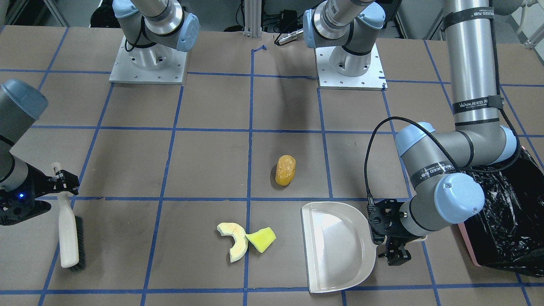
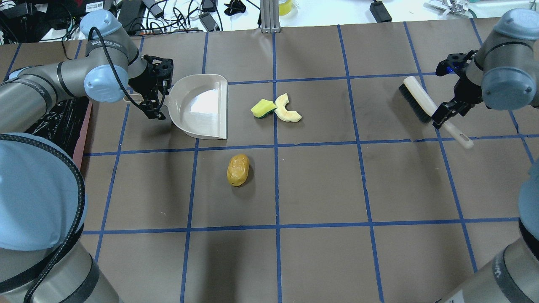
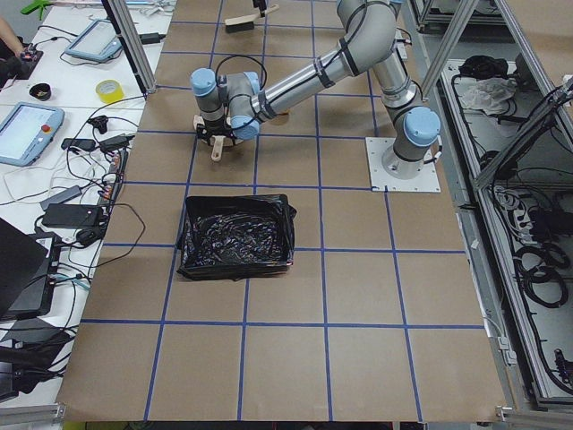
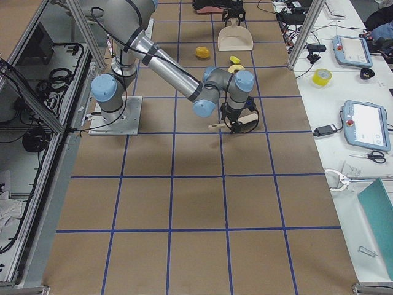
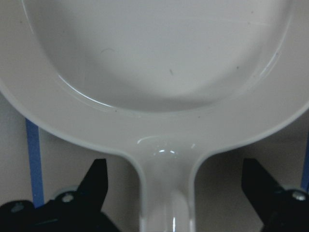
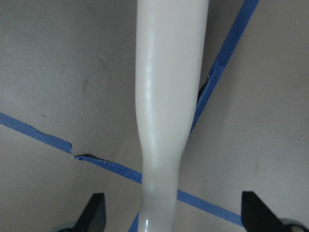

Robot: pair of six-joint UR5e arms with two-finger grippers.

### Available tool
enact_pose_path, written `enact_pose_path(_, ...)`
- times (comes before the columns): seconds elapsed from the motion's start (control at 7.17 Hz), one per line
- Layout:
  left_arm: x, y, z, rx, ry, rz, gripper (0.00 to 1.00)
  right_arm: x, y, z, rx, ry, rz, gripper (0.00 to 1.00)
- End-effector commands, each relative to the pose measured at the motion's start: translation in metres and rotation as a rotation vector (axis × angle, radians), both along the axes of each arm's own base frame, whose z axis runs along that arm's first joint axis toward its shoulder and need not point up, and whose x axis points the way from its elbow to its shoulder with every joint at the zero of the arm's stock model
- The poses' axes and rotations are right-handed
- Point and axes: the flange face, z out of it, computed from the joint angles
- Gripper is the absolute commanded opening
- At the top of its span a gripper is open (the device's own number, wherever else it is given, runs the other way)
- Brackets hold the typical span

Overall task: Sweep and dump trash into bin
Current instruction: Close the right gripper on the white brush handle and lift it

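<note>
I should close my left gripper on the dustpan handle: its fingers reach down on either side near the dustpan's curved rim, so they would hold the handle if I closed now.
The trash lies on the brown table: an orange-yellow lump [image 1: 285, 170] [image 2: 238, 169], a pale rind slice [image 1: 235, 242] [image 2: 287, 110] and a yellow-green wedge [image 1: 261, 239] [image 2: 262, 108] touching it. The bin [image 1: 467, 243] [image 3: 237, 237] stands at the robot's left end. My left gripper [image 1: 382, 233] [image 2: 161, 90] [image 5: 174, 186] is open, its fingers on either side of the handle of the beige dustpan [image 2: 202, 105] [image 5: 159, 72]. My right gripper [image 1: 53, 191] [image 2: 441, 96] [image 6: 171, 212] is open over the handle of the brush [image 1: 70, 238] [image 6: 166, 96].
The dustpan's open mouth faces the wedge and rind, a short gap away. The lump lies apart, nearer the robot. Both arm bases [image 1: 148, 63] [image 1: 350, 66] are bolted at the robot's side. Blue tape lines grid the table.
</note>
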Motion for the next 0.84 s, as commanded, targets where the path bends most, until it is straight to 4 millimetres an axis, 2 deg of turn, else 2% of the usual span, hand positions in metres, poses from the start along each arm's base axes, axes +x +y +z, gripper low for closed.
enact_pose_path(0.0,0.0013,-0.0019,-0.0105,0.006,0.001,0.002,0.98,0.0003,0.0077,-0.0056,0.030,0.017,0.000,0.52)
enact_pose_path(0.14,0.0015,-0.0029,-0.0151,0.003,0.001,0.002,0.97,-0.0009,0.0115,-0.0060,0.045,0.039,0.003,0.51)
enact_pose_path(0.28,0.0018,-0.0029,-0.0152,0.004,-0.002,0.003,0.79,0.0000,0.0136,-0.0037,0.045,0.039,0.004,0.44)
enact_pose_path(0.42,0.0031,-0.0053,-0.0119,-0.004,-0.002,0.005,0.31,0.0006,0.0152,-0.0038,0.046,0.039,0.003,0.19)
enact_pose_path(0.56,0.0037,-0.0030,-0.0151,0.003,-0.001,0.006,0.07,0.0009,0.0154,-0.0037,0.054,0.034,0.003,0.00)
enact_pose_path(0.7,0.0038,-0.0035,-0.0145,0.002,-0.001,0.009,0.05,0.0007,0.0127,0.0004,0.041,0.030,0.000,0.00)
